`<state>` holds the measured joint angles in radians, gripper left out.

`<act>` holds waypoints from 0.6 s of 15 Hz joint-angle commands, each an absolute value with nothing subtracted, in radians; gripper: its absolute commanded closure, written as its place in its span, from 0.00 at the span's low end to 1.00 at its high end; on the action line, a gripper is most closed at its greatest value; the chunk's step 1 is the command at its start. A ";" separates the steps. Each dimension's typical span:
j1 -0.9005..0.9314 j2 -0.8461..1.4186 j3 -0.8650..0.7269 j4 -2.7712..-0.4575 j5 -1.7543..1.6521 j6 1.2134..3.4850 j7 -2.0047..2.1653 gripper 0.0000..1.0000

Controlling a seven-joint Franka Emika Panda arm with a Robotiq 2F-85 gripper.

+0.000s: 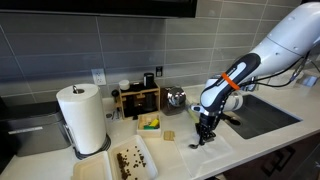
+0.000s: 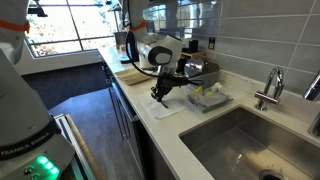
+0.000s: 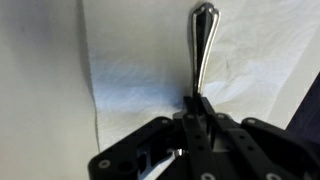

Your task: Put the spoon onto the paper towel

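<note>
The spoon's bowl is down at the paper towel under my gripper's fingers, well inside the paper towel's edges, so my gripper will let go of the spoon.
In the wrist view my gripper [image 3: 197,104] is shut on the slim grey metal spoon [image 3: 201,50]. The shiny handle sticks out past the fingertips over the crinkled white paper towel [image 3: 135,60], which fills most of the view. I cannot tell whether the spoon touches the sheet. In both exterior views the gripper [image 1: 204,134] [image 2: 160,93] points down, low over the paper towel [image 1: 222,142] [image 2: 172,105] on the counter beside the sink. The spoon is small but can be made out there, at the fingertips.
A tall paper towel roll [image 1: 82,118] and a white tray with brown crumbs [image 1: 130,160] stand further along the counter. A wooden rack [image 1: 138,98], a small box of coloured blocks [image 1: 150,122] and a metal pot [image 1: 176,97] are behind. The sink [image 1: 262,112] with its faucet [image 2: 270,85] lies beside the towel.
</note>
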<state>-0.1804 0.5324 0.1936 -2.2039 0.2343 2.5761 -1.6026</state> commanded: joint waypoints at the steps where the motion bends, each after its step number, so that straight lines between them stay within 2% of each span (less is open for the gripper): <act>1: -0.182 0.534 0.211 -2.210 0.212 2.590 -1.625 0.66; 9: -0.177 0.356 0.251 -2.294 0.334 2.548 -1.455 0.08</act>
<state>-0.1678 0.4587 0.2387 -2.2249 0.2490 2.5699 -1.5415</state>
